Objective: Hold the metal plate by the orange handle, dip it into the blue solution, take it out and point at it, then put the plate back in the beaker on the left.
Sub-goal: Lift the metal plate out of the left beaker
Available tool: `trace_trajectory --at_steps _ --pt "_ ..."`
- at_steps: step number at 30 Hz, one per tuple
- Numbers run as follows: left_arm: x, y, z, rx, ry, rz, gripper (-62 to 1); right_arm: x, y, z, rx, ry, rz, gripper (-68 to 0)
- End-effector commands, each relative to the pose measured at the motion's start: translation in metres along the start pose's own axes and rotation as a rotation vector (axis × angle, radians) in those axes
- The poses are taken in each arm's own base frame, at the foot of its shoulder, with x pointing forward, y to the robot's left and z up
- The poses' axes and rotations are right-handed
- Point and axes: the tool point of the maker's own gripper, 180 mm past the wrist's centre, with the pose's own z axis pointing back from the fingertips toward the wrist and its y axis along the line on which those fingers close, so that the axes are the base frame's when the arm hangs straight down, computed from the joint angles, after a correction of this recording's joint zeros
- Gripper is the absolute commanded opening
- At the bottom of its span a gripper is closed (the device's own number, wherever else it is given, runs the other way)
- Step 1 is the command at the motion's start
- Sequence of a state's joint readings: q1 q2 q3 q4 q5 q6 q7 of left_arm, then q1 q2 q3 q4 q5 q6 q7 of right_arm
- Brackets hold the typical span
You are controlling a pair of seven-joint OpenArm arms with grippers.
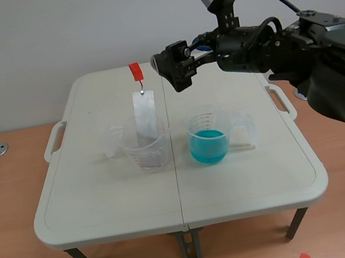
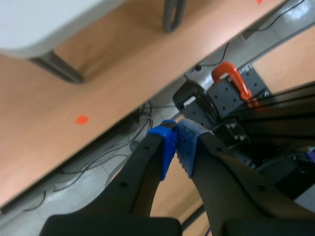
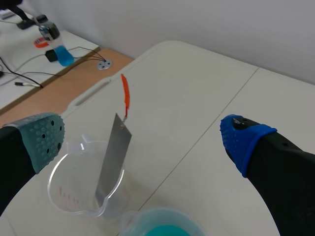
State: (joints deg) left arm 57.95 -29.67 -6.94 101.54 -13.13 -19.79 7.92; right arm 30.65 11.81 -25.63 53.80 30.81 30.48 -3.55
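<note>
I will next use my right gripper to grab the metal plate by its thin orange handle (image 1: 136, 72), so that it can dip the plate into the blue solution (image 1: 208, 145).
A metal plate (image 1: 146, 115) (image 3: 112, 158) stands tilted in a clear beaker (image 1: 146, 148) (image 3: 83, 189) on the left of the white table. Its orange handle (image 1: 136, 72) (image 3: 125, 94) sticks up at the top. To the right stands a second beaker with blue solution (image 1: 208, 145) (image 3: 165, 231). My right gripper (image 1: 172, 69) (image 3: 142, 135) hovers open above and behind the beakers, just right of the orange handle, holding nothing. My left gripper (image 2: 174, 147) is shut on nothing, off the table and facing the floor; it does not appear in the scene view.
The white folding table (image 1: 105, 201) has handles at both sides. A wooden desk top surrounds it. In the left wrist view cables and a black mount with an orange clamp (image 2: 231, 78) lie under the gripper.
</note>
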Motion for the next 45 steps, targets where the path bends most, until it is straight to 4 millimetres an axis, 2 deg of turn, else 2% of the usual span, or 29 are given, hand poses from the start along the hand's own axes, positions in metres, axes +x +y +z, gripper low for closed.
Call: trace_trajectory --at_steps 1,12,23,29,33,37,41,45 --pt "0.006 -0.001 0.000 -0.003 -0.026 0.009 -59.7 0.026 0.001 -0.010 0.011 -0.054 0.021 -1.2" --pt "0.003 -0.001 0.000 -0.003 -0.019 0.011 -59.7 0.028 0.009 -0.055 0.036 0.017 -0.021 -1.2" --pt "0.003 -0.001 0.000 -0.003 -0.019 0.011 -59.7 0.013 0.049 -0.090 0.129 0.134 -0.012 -1.2" --pt "0.003 -0.001 0.000 -0.003 -0.019 0.011 -59.7 0.008 0.059 -0.095 0.146 0.139 -0.020 -1.3" --pt "0.003 -0.001 0.000 -0.003 -0.019 0.011 -59.7 0.007 0.058 -0.094 0.144 0.143 -0.021 -7.4" --pt "0.003 -0.001 0.000 -0.003 -0.019 0.011 -59.7 0.006 0.057 -0.094 0.142 0.144 -0.020 -7.6" --pt "0.003 -0.001 0.000 -0.003 -0.019 0.011 -59.7 0.006 0.056 -0.094 0.140 0.148 -0.020 -15.5" --pt "0.004 0.000 0.000 -0.002 -0.021 0.011 -59.7 0.005 0.055 -0.093 0.138 0.148 -0.019 -20.0"
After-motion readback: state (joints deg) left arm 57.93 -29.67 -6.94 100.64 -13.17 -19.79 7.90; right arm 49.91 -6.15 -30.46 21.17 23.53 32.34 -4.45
